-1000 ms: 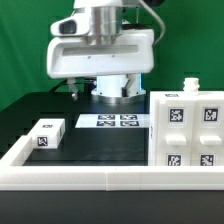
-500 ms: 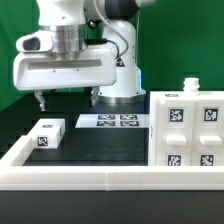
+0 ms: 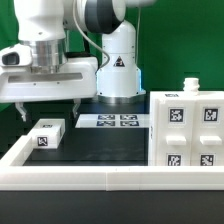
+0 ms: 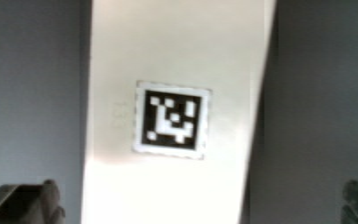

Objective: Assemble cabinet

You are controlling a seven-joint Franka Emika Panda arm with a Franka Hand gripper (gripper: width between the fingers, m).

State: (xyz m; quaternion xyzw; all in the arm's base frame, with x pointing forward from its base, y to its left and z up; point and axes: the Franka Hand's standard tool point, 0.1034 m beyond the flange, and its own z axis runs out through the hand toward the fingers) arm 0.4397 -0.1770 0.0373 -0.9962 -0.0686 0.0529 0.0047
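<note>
My gripper grabs the smaller white block by its long sides (image 3: 46, 137) beside the tag next, to set the block onto the large white box (image 3: 188, 130).
The cabinet's large white box (image 3: 188, 130), with black-and-white tags and a small knob on top, stands at the exterior view's right. A smaller white cabinet block (image 3: 47, 133) with a tag lies on the black table at the left. My gripper (image 3: 50, 110) hangs open just above this block, one finger on either side and not touching it. In the wrist view the block (image 4: 172, 120) runs as a long white bar with one tag, and the dark fingertips (image 4: 25, 205) show at both edges, with my gripper (image 4: 190, 208) open around it.
The marker board (image 3: 115, 121) lies flat behind the block, near the robot's base (image 3: 118, 75). A long white rail (image 3: 90, 176) edges the table's front and left side. A green backdrop stands behind.
My gripper has swung from the middle toward the exterior view's left and lower, and now hangs over the small block. The block and the large box have not moved.
</note>
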